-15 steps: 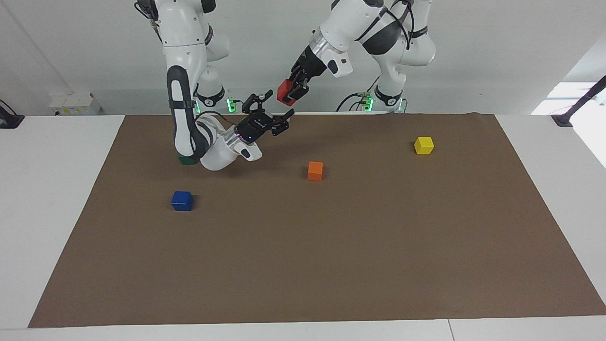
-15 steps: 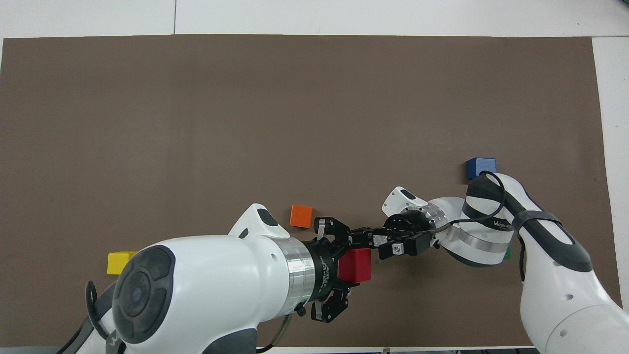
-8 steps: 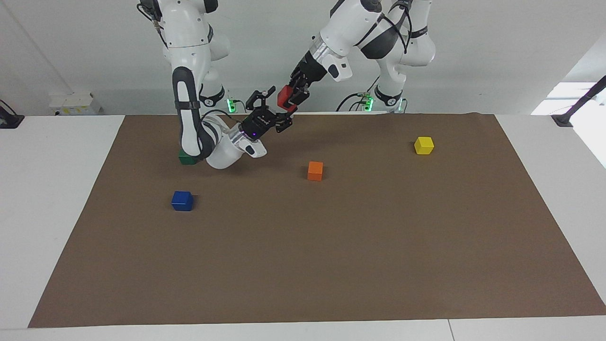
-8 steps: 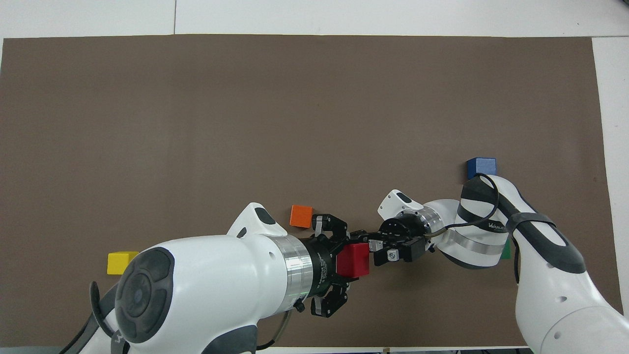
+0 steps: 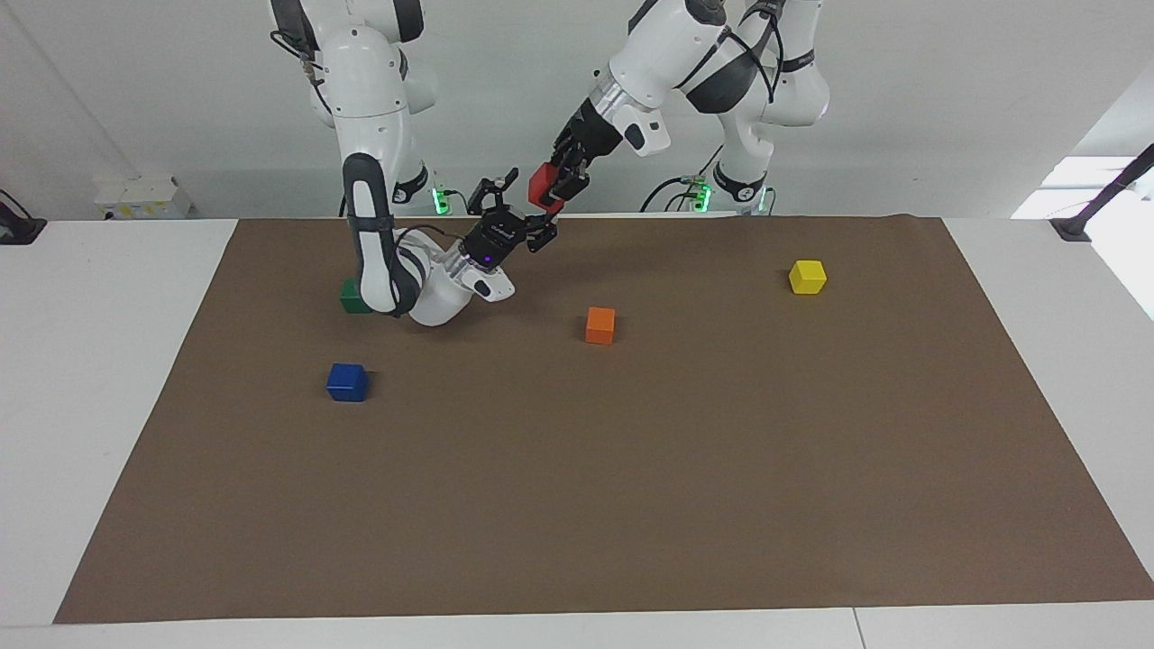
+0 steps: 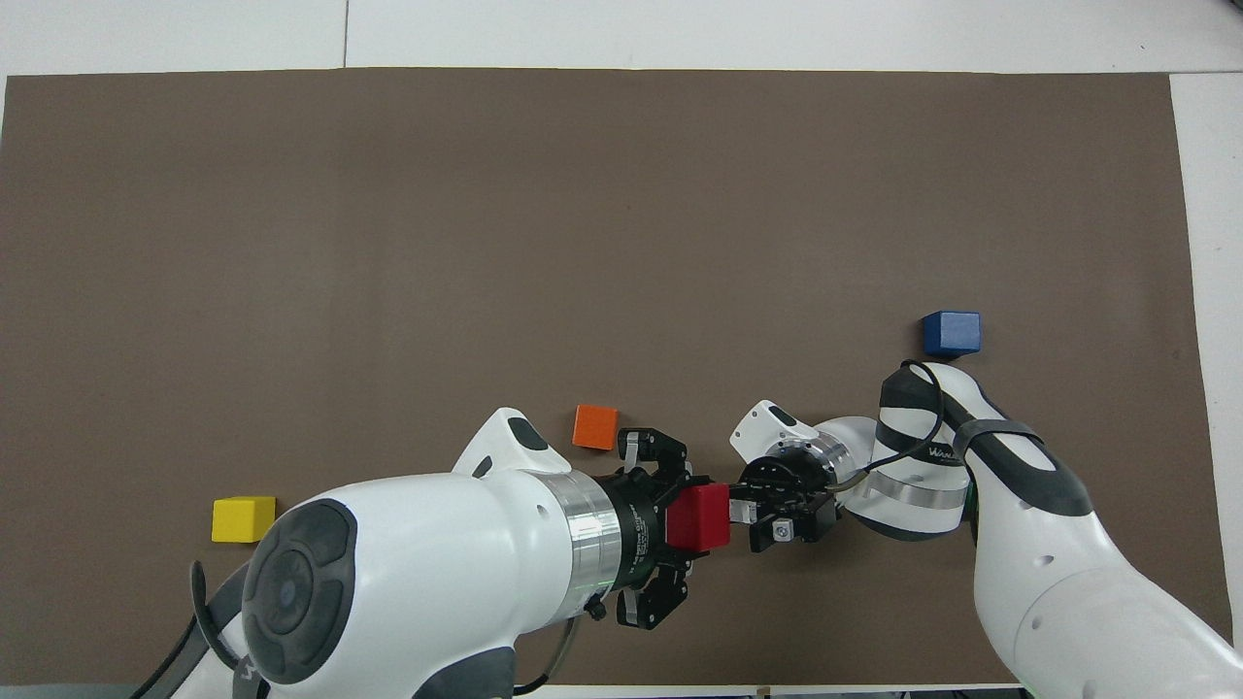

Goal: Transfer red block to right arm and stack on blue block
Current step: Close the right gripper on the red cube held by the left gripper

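Note:
Next, my right gripper grabs the red block's exposed sides, to stack the block on the blue block [image 6: 951, 332].
My left gripper [image 5: 547, 187] is shut on the red block [image 5: 539, 183] and holds it in the air over the robots' edge of the brown mat; the block also shows in the overhead view [image 6: 697, 517]. My right gripper [image 5: 523, 210] is open, its fingers spread just beside and below the red block, right up against it in the overhead view [image 6: 750, 515]. I cannot tell if it touches the block. The blue block [image 5: 346, 381] sits alone on the mat toward the right arm's end, and shows in the overhead view [image 6: 951, 333] too.
A green block [image 5: 351, 296] lies partly hidden by the right arm's elbow. An orange block [image 5: 600, 324] sits mid-mat near the robots. A yellow block [image 5: 807, 277] sits toward the left arm's end. The brown mat [image 5: 631, 496] covers most of the table.
My right gripper has come down slightly and shifted a little to the side, staying close to the red block. My left gripper has lowered the block slightly.

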### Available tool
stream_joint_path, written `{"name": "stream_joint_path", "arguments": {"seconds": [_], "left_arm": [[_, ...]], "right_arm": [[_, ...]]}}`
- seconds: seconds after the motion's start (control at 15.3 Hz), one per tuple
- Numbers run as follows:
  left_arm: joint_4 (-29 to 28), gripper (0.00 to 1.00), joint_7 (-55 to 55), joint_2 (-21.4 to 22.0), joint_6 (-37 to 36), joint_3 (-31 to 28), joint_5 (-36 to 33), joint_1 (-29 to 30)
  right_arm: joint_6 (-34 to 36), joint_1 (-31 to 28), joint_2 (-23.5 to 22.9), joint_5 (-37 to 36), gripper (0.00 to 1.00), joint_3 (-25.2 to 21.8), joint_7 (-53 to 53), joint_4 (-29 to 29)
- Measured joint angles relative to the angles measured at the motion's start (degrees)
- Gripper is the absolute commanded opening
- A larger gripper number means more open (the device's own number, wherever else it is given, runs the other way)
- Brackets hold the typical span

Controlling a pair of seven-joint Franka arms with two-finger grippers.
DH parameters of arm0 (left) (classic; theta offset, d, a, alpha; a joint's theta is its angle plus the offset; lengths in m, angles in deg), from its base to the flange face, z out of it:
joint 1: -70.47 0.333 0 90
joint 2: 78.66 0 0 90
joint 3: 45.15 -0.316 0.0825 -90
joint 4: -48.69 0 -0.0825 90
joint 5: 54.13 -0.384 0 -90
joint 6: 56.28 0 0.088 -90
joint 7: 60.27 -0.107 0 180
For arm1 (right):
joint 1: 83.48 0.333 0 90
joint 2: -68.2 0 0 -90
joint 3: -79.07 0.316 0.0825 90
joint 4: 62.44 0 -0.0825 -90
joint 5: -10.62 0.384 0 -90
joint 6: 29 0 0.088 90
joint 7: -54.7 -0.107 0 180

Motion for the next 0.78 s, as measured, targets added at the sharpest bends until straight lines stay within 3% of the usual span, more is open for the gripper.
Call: {"name": "stream_joint_path", "arguments": {"seconds": [0.2, 0.33, 0.39, 0.46, 0.78], "left_arm": [[-0.1, 0.00, 0.0, 0.1, 0.0, 0.0, 0.0, 0.0], [-0.3, 0.00, 0.0, 0.1, 0.0, 0.0, 0.0, 0.0], [-0.4, 0.00, 0.0, 0.2, 0.0, 0.0, 0.0, 0.0], [-0.4, 0.00, 0.0, 0.2, 0.0, 0.0, 0.0, 0.0], [-0.9, 0.00, -0.4, 1.1, 0.1, -0.2, 0.1, 0.0]], "right_arm": [[0.1, 0.4, 0.0, 0.1, 0.89, 0.2, 0.1, 0.1], [0.1, 0.4, 0.0, 0.4, 0.68, 0.5, 0.1, 0.1], [0.1, 0.4, 0.0, 1.2, 0.25, 0.8, 0.1, 0.1], [0.1, 0.4, 0.0, 2.3, 0.00, 1.2, 0.1, 0.1], [0.1, 0.5, -0.1, 4.1, 0.00, 2.7, 0.3, 0.0]]}}
